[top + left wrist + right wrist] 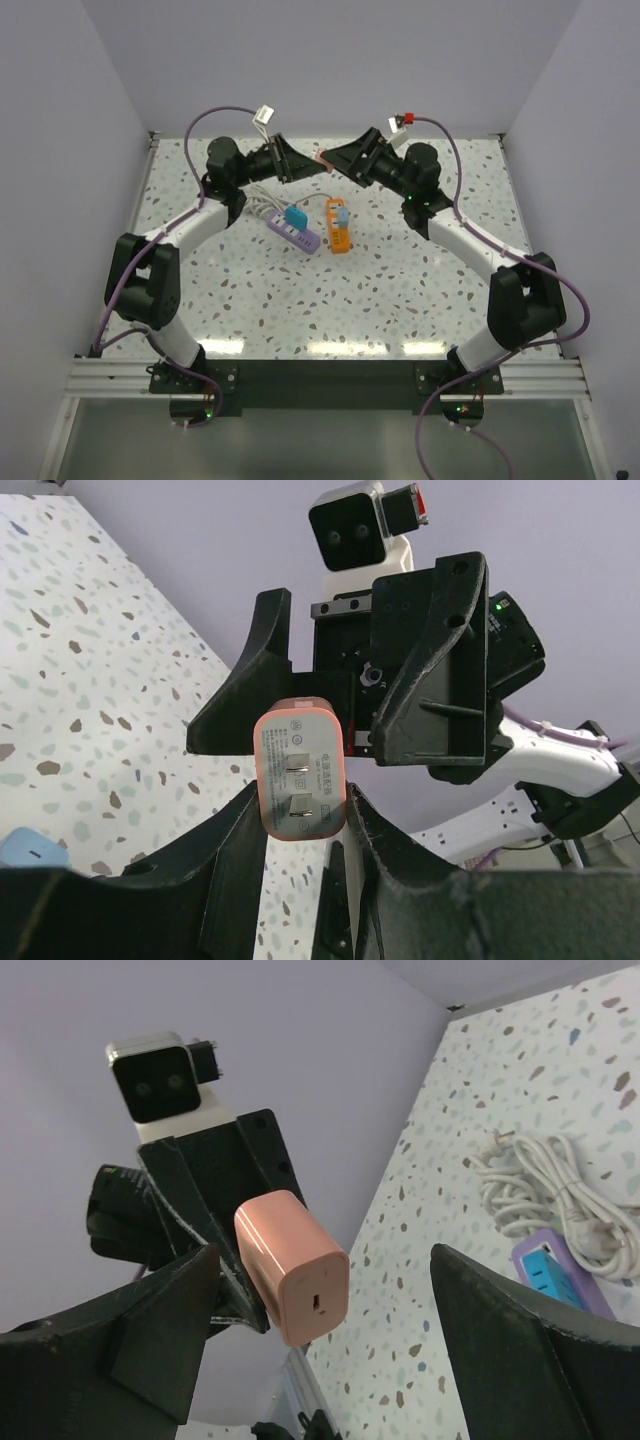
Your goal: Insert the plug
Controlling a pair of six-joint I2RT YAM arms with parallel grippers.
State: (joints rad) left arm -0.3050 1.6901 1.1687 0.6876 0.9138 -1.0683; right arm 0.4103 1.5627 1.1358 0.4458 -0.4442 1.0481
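Observation:
My right gripper grabs the plug by its sides at the plug's end opposite the prongs next. That leaves the prongs free to insert.
The plug (pixel 324 158) is a pink wall charger held in the air above the far middle of the table. My left gripper (pixel 303 165) is shut on it. In the left wrist view the plug (pixel 300 770) shows its two flat prongs, pinched at its lower sides between my left gripper (pixel 300 815) fingers. My right gripper (pixel 338 160) faces it from the right, open. In the right wrist view the plug (pixel 290 1265) hangs between the wide-apart fingers of my right gripper (pixel 325 1258), touching neither. A purple power strip (pixel 296 233) and an orange one (pixel 340 228) lie on the table below.
A blue adapter (pixel 297 216) sits in the purple strip and a light blue one (pixel 341 212) in the orange strip. A coiled white cable (pixel 262 203) lies left of the strips. White walls close the table on three sides.

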